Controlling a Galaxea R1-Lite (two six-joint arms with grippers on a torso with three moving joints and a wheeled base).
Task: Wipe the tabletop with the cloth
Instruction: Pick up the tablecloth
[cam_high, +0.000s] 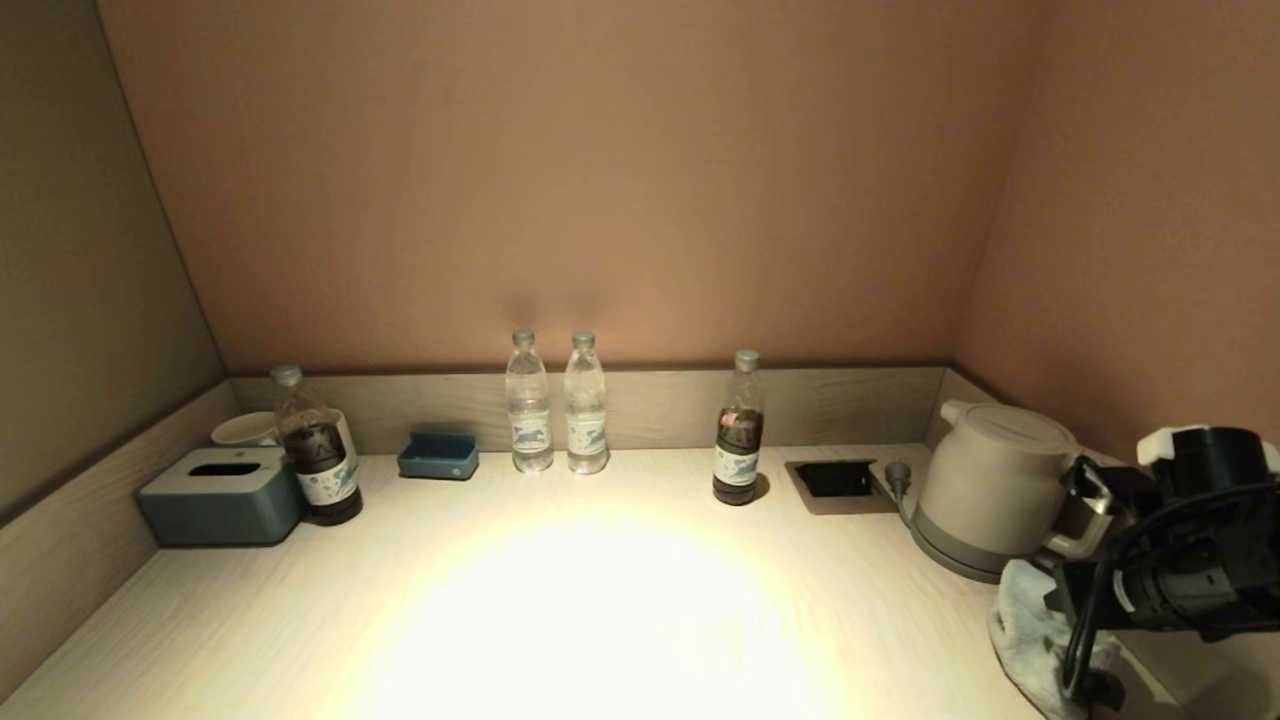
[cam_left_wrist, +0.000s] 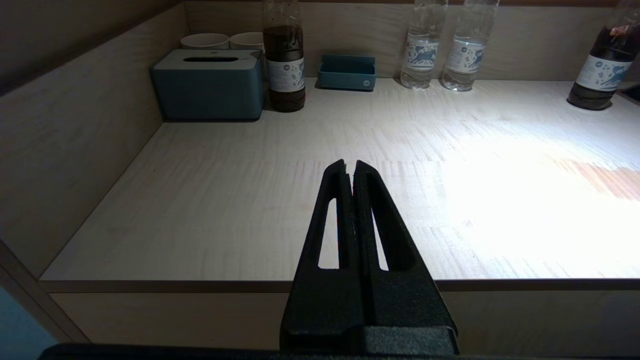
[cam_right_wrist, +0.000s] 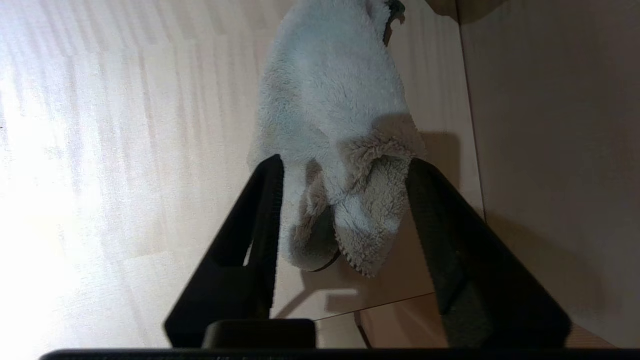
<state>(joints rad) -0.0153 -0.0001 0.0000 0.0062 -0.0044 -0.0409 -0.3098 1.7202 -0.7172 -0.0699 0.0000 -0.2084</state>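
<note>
My right gripper lowers first and only then closes on the cloth, since its fingers are above the cloth's near end (cam_right_wrist: 369, 219), high off the tabletop.
A fluffy white cloth (cam_high: 1028, 632) lies bunched on the light wooden tabletop (cam_high: 600, 610), near its front right corner and close to the right wall. My right gripper (cam_right_wrist: 345, 165) is open, with its two black fingers on either side of the near end of the cloth (cam_right_wrist: 330, 100). The right arm (cam_high: 1180, 570) shows at the right edge of the head view. My left gripper (cam_left_wrist: 350, 165) is shut and empty, and hovers over the table's front left edge. It is out of the head view.
A grey kettle (cam_high: 990, 485) stands just behind the cloth, beside a recessed socket (cam_high: 840, 480). Along the back stand two water bottles (cam_high: 556, 405), two dark bottles (cam_high: 738, 430), a blue tray (cam_high: 438, 455), a tissue box (cam_high: 222, 495) and cups (cam_high: 245, 428).
</note>
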